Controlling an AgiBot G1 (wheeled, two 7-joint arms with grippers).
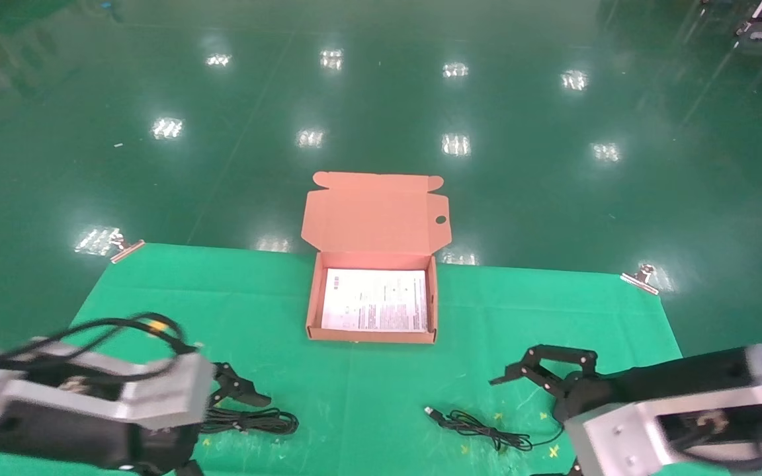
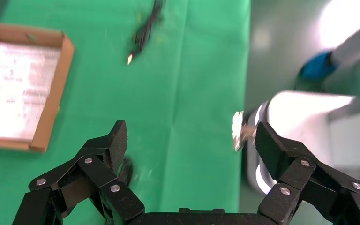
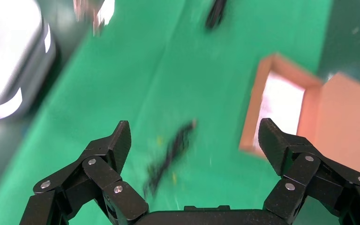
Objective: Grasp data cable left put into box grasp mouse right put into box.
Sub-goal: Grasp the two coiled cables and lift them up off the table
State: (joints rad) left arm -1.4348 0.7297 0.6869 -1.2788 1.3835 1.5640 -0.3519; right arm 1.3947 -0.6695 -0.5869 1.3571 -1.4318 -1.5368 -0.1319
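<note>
My left gripper should next grab the data cable by its gathered middle (image 1: pixel 241 420), since loose loops spread at the cable's end. Then it can put the cable into the box.
The orange-brown box (image 1: pixel 315 291) stands open mid-table, lid back, with a white printed sheet inside. The data cable (image 1: pixel 252 421), a black looped bundle, lies front left. My left gripper (image 1: pixel 227 430) hovers open over it; in the left wrist view (image 2: pixel 191 136) the bundle (image 2: pixel 127 169) shows blurred by one finger. A thin black cord with a USB plug (image 1: pixel 477 426) lies front right. My right gripper (image 1: pixel 516 426) hovers open above it; in the right wrist view (image 3: pixel 194 133) the cord (image 3: pixel 168 154) lies between the fingers. The mouse itself is hidden.
A green cloth (image 1: pixel 156 291) covers the table, held by clips at its far corners (image 1: pixel 126 248). The shiny green floor lies beyond. The robot's white base (image 2: pixel 304 117) shows past the table's front edge. The box also shows in both wrist views (image 2: pixel 51 108) (image 3: pixel 251 117).
</note>
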